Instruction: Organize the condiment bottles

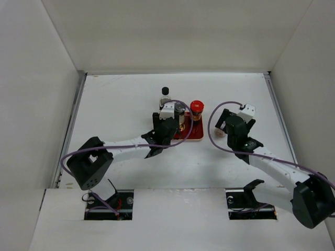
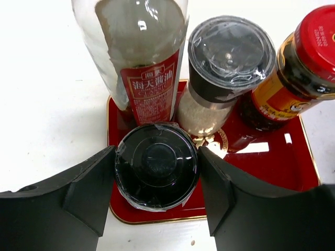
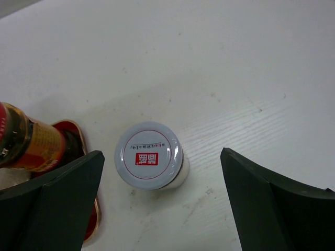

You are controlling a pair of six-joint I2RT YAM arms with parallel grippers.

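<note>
The short dark-lidded shaker is upright inside the flat front corner of the tray (image 2: 282, 167) and would settle there. It is now time for my left gripper to let go.
My left gripper (image 2: 157, 157) is shut on a short dark-lidded shaker (image 2: 157, 166) that stands on the front left of the red tray (image 2: 282, 167). Behind it on the tray stand the tall slim bottle with a red label (image 2: 141, 57), a grey-lidded shaker (image 2: 227, 57) and the red-lidded jar (image 2: 301, 63). My right gripper (image 3: 161, 172) is open above a white-lidded shaker (image 3: 148, 162) standing on the table just right of the tray; the shaker is nearer the left finger. In the top view the left gripper (image 1: 175, 124) is at the tray and the right gripper (image 1: 226, 126) is beside it.
The red tray (image 1: 194, 135) sits mid-table. White walls enclose the table on the left, back and right. The red-lidded jar (image 3: 26, 141) and the tray's edge (image 3: 78, 137) lie close by the right gripper's left finger.
</note>
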